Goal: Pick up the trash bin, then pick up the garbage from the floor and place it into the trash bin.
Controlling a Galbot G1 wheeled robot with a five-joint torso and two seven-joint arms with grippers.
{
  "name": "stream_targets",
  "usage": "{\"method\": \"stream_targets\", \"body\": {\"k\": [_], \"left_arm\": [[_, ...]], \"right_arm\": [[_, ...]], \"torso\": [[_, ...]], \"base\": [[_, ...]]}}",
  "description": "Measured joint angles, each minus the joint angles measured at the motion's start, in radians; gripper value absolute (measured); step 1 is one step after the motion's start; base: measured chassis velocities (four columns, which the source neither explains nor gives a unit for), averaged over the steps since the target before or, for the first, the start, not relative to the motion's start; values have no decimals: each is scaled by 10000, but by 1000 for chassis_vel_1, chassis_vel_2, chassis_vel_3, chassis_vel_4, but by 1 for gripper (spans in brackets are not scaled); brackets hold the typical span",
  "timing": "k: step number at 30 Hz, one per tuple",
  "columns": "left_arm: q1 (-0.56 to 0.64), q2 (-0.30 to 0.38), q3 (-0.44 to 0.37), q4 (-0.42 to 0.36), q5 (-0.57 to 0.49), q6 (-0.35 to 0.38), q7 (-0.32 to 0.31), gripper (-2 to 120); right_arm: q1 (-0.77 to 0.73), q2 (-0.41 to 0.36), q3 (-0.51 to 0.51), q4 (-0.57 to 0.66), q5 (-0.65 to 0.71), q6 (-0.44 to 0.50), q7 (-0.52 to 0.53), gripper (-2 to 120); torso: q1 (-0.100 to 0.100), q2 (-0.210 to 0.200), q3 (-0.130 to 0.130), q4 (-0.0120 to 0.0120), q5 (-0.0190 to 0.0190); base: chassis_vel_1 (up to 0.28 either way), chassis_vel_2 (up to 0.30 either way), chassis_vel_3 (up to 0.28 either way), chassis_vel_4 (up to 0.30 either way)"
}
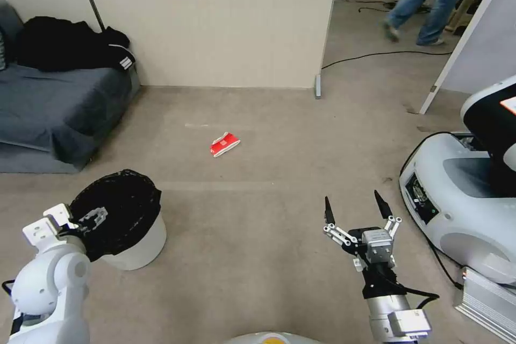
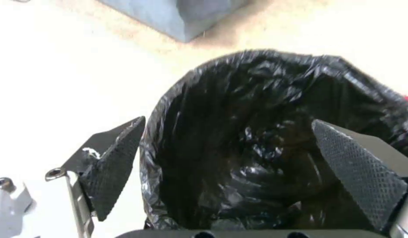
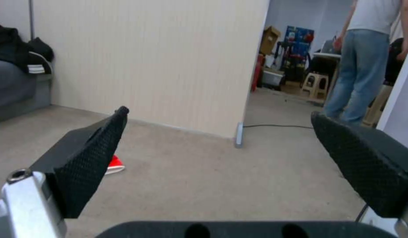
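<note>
My left gripper grabs the trash bin by its thin bag-covered rim (image 1: pixel 73 216) next, since the trash bin's opening (image 1: pixel 119 209) spreads far wider than my gripper's fingers.
The trash bin (image 1: pixel 141 246), white with a black bag liner (image 2: pixel 265 92) over its rim, stands on the carpet at my lower left. My left gripper (image 1: pixel 92 218) is open at the bin's near rim; in the left wrist view its midpoint (image 2: pixel 229 120) is over the liner, with one finger outside over the floor and the other above the bag's hollow. The garbage, a red-and-white carton (image 1: pixel 224 144), lies flat on the floor farther ahead, partly hidden behind a finger in the right wrist view (image 3: pixel 115 166). My right gripper (image 1: pixel 352 197) hangs open and empty to the lower right, well short of the carton.
A grey sofa (image 1: pixel 59 107) with black clothing stands at the left. A beige partition (image 1: pixel 215 21) closes off the back. Another robot's white base (image 1: pixel 457 199) and a black cable (image 1: pixel 376 55) are at the right. Open carpet lies between me and the carton.
</note>
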Motion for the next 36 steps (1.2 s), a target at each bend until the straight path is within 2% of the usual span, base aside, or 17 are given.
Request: {"method": "stream_targets", "body": {"k": [4,11,21,30,33,36], "left_arm": [[30,-6,-91,62,70,-1,10,93],[32,-129,-143,630,343,-1,41,93],[-372,124,-368,1752,393,-1,80,93],[-944,202,-8,2733,14,-1,49,95],[-1068,179,124,2945,-123,-4,27,93],[-1203,124,215,3164,-151,-29,-27,81]], "right_arm": [[1,0,-15,24,-1,0,-7,100],[0,0,-1,31,-2,8,-11,100],[-3,0,25,15,-2,42,-15,100],[-18,0,50,-48,-26,104,-35,100],[-19,0,46,-52,-40,111,-40,100],[-19,0,44,-56,-50,115,-45,100]], "torso": [[0,0,0,-1,1],[0,0,0,0,-3],[0,0,0,1,-3],[0,0,0,0,-2],[0,0,0,0,-1],[-1,1,-1,8,18]], "base": [[0,0,0,0],[0,0,0,0],[0,0,0,0],[0,0,0,0],[0,0,0,0],[0,0,0,0]]}}
